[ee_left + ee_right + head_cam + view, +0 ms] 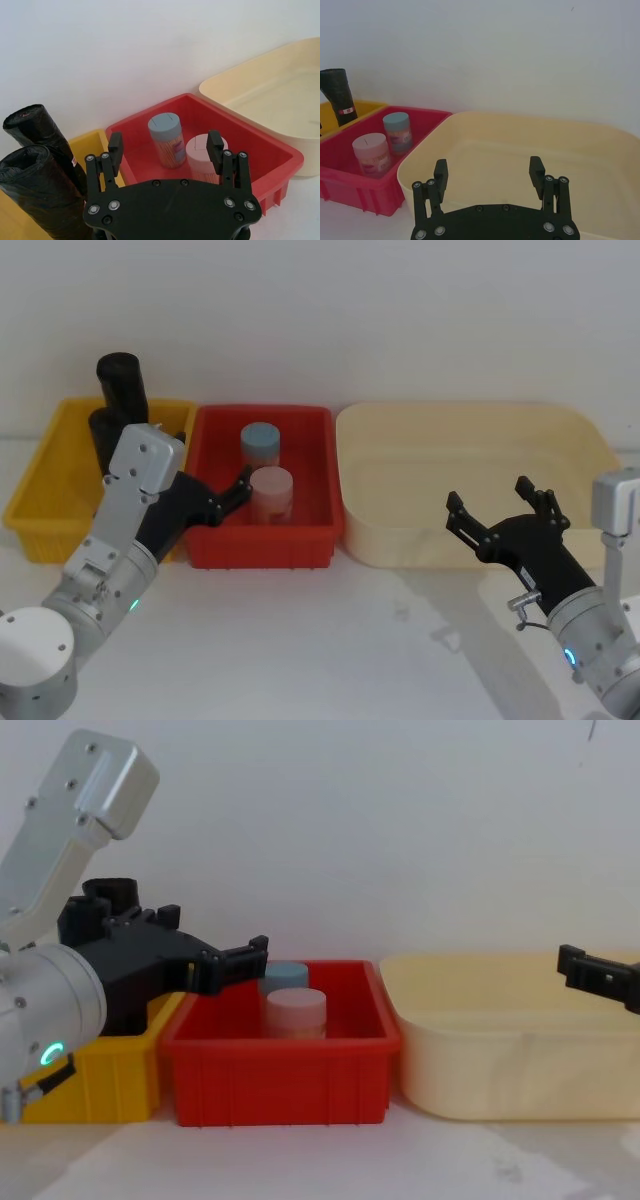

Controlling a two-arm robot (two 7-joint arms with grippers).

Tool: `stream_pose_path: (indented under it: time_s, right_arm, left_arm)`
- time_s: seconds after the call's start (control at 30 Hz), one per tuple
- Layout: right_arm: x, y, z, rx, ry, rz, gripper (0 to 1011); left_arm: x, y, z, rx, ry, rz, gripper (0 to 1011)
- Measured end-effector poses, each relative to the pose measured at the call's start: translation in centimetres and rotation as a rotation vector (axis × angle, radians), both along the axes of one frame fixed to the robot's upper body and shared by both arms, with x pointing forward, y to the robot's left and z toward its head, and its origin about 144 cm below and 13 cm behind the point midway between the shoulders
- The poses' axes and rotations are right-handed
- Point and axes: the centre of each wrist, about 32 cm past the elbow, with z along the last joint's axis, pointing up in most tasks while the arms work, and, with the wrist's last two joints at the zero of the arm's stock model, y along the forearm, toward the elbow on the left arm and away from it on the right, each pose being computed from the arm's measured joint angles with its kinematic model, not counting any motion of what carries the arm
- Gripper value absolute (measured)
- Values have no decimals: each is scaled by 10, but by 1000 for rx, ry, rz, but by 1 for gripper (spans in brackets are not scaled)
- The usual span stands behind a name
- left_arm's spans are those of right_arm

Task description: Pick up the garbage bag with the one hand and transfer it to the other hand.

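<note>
My left gripper is to grab the front roll by its upper end (31,172) next, since the yellow bin's sides close in around the roll's lower part.
Two black garbage bag rolls stand upright in the yellow bin (40,480), a taller one (122,380) at the back and a second (103,430) just in front of it. The left wrist view shows them side by side (37,130) (35,190), and the back roll's (337,95) red-and-white label shows in the right wrist view. My left gripper (215,478) (165,145), on the green-lit arm, is open and holds nothing. It hovers to the right of the rolls, over the edge between the yellow and red bins. My right gripper (490,498) (488,171) is open over the near rim of the cream tub.
The red bin (310,530) in the middle holds a blue-capped jar (260,440) and a pink-capped jar (271,490). The wide cream tub (470,440) stands at the right. White table stretches in front of the bins, and a white wall is behind them.
</note>
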Motion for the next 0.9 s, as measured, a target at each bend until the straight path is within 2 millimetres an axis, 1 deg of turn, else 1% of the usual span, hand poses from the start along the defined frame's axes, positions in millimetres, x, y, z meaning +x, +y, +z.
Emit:
stream_pose_path:
  time_s: [0.9]
  right_arm:
    - [0, 0, 0, 0, 0, 0, 1001]
  left_arm:
    - [0, 0, 0, 0, 0, 0, 1001]
